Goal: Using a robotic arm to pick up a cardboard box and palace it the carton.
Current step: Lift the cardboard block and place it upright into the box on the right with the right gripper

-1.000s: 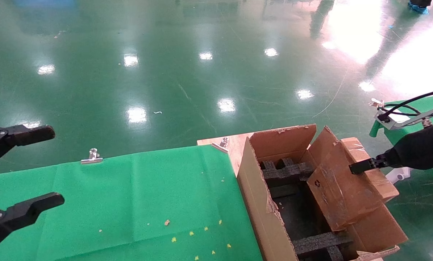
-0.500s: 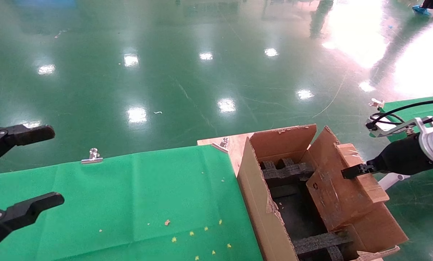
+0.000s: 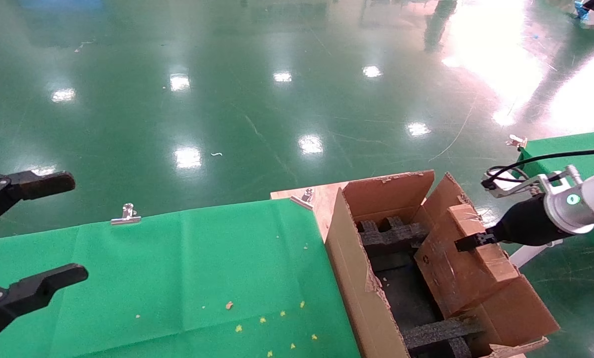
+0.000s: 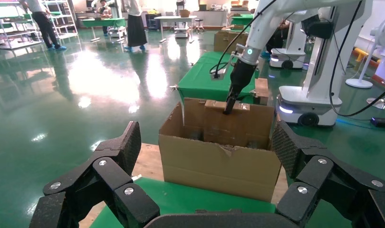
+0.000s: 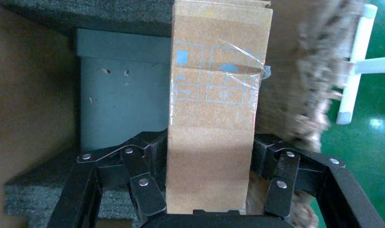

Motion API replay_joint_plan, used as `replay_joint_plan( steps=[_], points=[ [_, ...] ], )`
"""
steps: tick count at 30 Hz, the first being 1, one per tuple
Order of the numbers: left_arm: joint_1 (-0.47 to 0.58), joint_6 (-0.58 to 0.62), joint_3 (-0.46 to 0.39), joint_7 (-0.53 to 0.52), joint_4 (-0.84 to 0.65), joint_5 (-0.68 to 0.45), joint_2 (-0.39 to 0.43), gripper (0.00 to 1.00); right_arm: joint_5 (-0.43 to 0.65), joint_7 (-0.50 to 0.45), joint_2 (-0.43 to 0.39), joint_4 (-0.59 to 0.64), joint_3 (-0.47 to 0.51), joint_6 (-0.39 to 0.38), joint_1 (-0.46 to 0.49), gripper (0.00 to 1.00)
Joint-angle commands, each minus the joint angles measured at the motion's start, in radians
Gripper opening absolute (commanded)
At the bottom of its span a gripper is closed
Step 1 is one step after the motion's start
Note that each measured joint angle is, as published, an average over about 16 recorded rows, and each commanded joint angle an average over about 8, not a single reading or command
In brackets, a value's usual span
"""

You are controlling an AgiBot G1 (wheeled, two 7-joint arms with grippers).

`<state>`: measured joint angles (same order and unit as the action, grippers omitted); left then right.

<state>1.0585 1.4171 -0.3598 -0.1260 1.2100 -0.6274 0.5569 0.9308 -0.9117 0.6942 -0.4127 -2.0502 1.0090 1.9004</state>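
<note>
The lower edge of the cardboard box (image 3: pixel 451 266) hangs above the carton's dark bottom, so my right gripper keeps holding the box for now until I lower it farther in.
The white right robotic arm (image 3: pixel 582 199) reaches in from the right. Its gripper (image 3: pixel 468 242) is shut on the small brown cardboard box (image 3: pixel 451 266). The box hangs tilted over the right side of the large open carton (image 3: pixel 356 278), with its lower end inside. In the right wrist view the gripper (image 5: pixel 209 147) clamps the taped box (image 5: pixel 214 95) on both sides above the carton's dark floor. Black foam inserts (image 3: pixel 391 236) lie in the carton. The left wrist view shows the carton (image 4: pixel 219 161) and the box (image 4: pixel 219 107) from the side. The left gripper (image 3: pixel 58 228) is open and empty at the far left.
A green cloth table (image 3: pixel 177 273) with metal clips (image 3: pixel 126 214) lies left of the carton. A bare wooden board corner (image 3: pixel 321 199) adjoins the carton. Another green table (image 3: pixel 565 144) and a white stand (image 3: pixel 523 256) are at the right. Shiny green floor lies beyond.
The right gripper has carried the cardboard box leftward and lower, further over and into the carton. The left gripper has not moved.
</note>
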Motion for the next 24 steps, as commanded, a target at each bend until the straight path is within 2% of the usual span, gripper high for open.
replay_joint_plan(
  steps=[1, 24],
  points=[
    [0.000, 0.000, 0.000, 0.000, 0.000, 0.000, 0.000, 1.00, -0.008, 0.012, 0.016, 0.021, 0.004, -0.007, -0.021, 0.00],
    [0.000, 0.000, 0.000, 0.000, 0.000, 0.000, 0.000, 1.00, -0.055, 0.119, 0.149, 0.237, 0.029, 0.006, -0.173, 0.00]
  ],
)
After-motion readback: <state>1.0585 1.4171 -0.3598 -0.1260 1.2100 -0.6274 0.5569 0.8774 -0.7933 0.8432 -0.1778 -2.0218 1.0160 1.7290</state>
